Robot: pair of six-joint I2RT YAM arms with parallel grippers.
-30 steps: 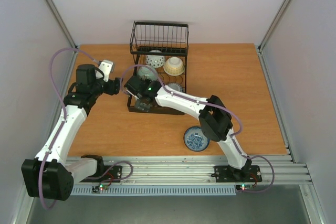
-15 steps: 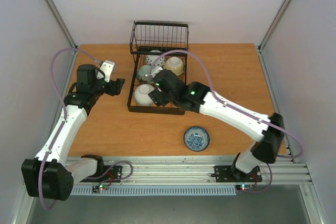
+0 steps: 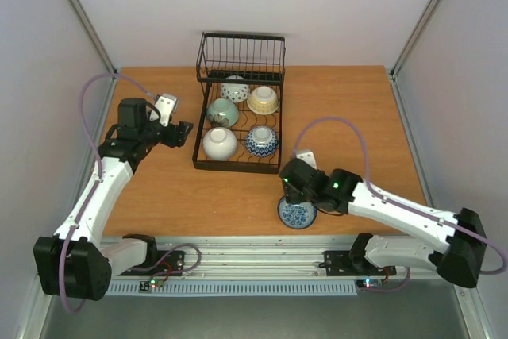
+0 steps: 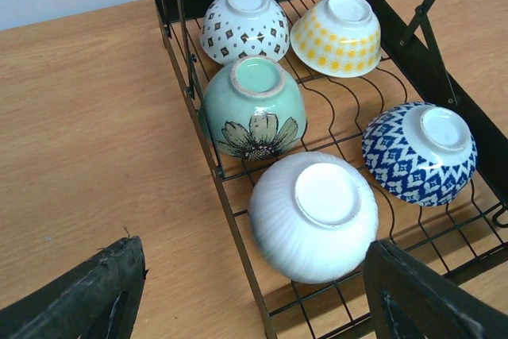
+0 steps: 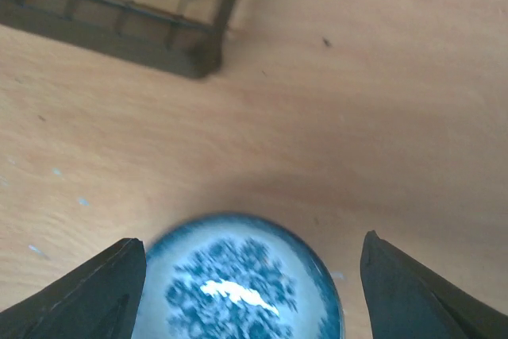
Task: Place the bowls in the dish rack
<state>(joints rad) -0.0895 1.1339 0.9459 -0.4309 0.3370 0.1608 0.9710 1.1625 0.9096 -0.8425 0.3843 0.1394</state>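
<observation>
My right gripper would leave the upright blue-and-white bowl (image 3: 297, 212) (image 5: 237, 301) on the tabletop if it lifted now, because its fingers stand wide apart.
The black wire dish rack (image 3: 200, 132) stands at the back middle of the table and holds several upside-down bowls: white (image 3: 219, 143), blue-and-white patterned (image 3: 261, 141), celadon green (image 3: 223, 111), cream-yellow (image 3: 263, 100) and a white one with dark dots (image 3: 235, 89). They also show in the left wrist view: the white bowl (image 4: 313, 216), the green bowl (image 4: 252, 107). A blue-and-white bowl (image 3: 298, 213) sits upright on the table near the front. My right gripper (image 3: 293, 193) is open right above it, its fingers either side of the bowl (image 5: 242, 287). My left gripper (image 3: 182, 132) is open and empty, left of the rack.
The rack's taller basket section (image 3: 241, 57) stands at its far end. Metal frame posts and pale walls close in the table left and right. A rail (image 3: 278, 256) runs along the near edge by the arm bases.
My right arm has pulled back from the rack, where a white bowl and a blue-and-white bowl now show, and swung forward over the blue-and-white bowl on the table. My left arm barely moved.
</observation>
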